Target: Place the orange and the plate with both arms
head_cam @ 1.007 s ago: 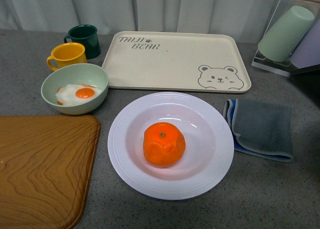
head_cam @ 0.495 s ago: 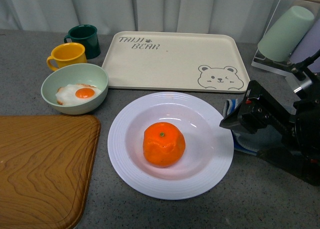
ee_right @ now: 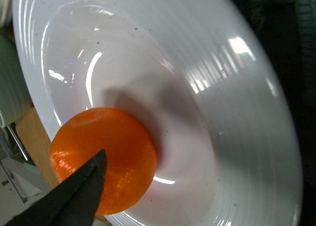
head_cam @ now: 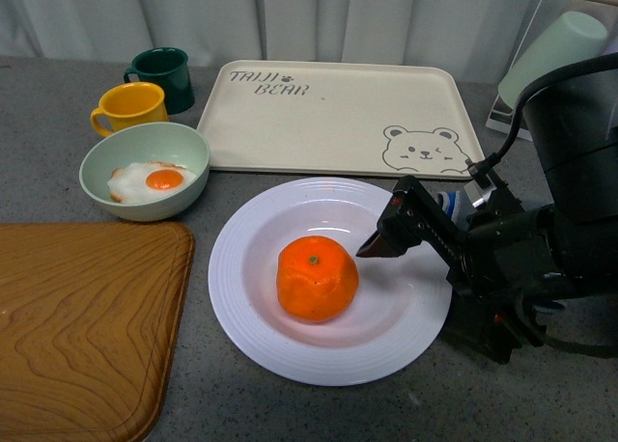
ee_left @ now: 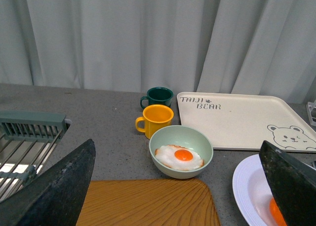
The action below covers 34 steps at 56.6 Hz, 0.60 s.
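My right gripper grabs the plate by its rim (ee_right: 252, 112) next, to set the plate with its orange onto the bear tray.
The orange (head_cam: 317, 279) sits in the middle of the white ridged plate (head_cam: 232, 268) on the grey table. My right gripper (head_cam: 386, 237) is open and empty, reaching from the right over the plate's right rim, its tip just right of the orange and apart from it. In the right wrist view one dark finger (ee_right: 74, 196) shows in front of the orange (ee_right: 118, 152), with the plate (ee_right: 222, 88) beneath. My left gripper (ee_left: 176, 142) is open and empty; it does not show in the front view. The left wrist view catches the plate's edge (ee_left: 247, 186) and a sliver of orange (ee_left: 274, 211).
A cream bear tray (head_cam: 338, 114) lies behind the plate. A pale green bowl (head_cam: 145, 196) with a fried egg, a yellow mug (head_cam: 130, 106) and a dark green mug (head_cam: 162, 75) stand at back left. A wooden board (head_cam: 77, 317) fills the front left. A cup rack (head_cam: 550, 56) is at back right.
My right arm has come in from the right and moved left over the plate's right rim toward the orange, now covering most of the blue-grey cloth. Orange and plate have not moved.
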Tool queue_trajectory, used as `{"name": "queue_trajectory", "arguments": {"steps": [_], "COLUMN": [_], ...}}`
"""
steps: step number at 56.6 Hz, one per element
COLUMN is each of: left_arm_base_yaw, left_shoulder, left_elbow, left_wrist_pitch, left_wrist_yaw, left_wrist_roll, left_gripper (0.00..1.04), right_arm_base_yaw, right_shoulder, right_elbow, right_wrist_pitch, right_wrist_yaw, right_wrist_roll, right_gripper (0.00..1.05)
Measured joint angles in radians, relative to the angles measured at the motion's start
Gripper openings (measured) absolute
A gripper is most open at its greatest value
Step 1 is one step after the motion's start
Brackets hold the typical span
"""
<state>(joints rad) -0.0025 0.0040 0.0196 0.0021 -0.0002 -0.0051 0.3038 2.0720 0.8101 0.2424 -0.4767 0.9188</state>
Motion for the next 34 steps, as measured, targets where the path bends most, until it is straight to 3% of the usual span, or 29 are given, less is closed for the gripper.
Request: {"name": "queue_trajectory", "arguments": {"steps": [23,34], "left_arm_base_yaw": [0.0,0.0], "left_shoulder": [0.0,0.0], "left_elbow": [0.0,0.0], "left_wrist_pitch": [0.0,0.0], "left_wrist_yaw": [0.0,0.0], "left_wrist_roll": [0.0,0.0], "left_gripper": [0.98,0.98], "right_arm_base_yaw": [-0.031,-0.042], "right_shoulder": [0.026,-0.017], "right_elbow": [0.04,0.03], "right_wrist_pitch": [-0.173,-0.172], "right_wrist_yaw": [0.047,-0.005], "right_wrist_roll": [0.005,0.021], "right_gripper": [0.24,0.12]}}
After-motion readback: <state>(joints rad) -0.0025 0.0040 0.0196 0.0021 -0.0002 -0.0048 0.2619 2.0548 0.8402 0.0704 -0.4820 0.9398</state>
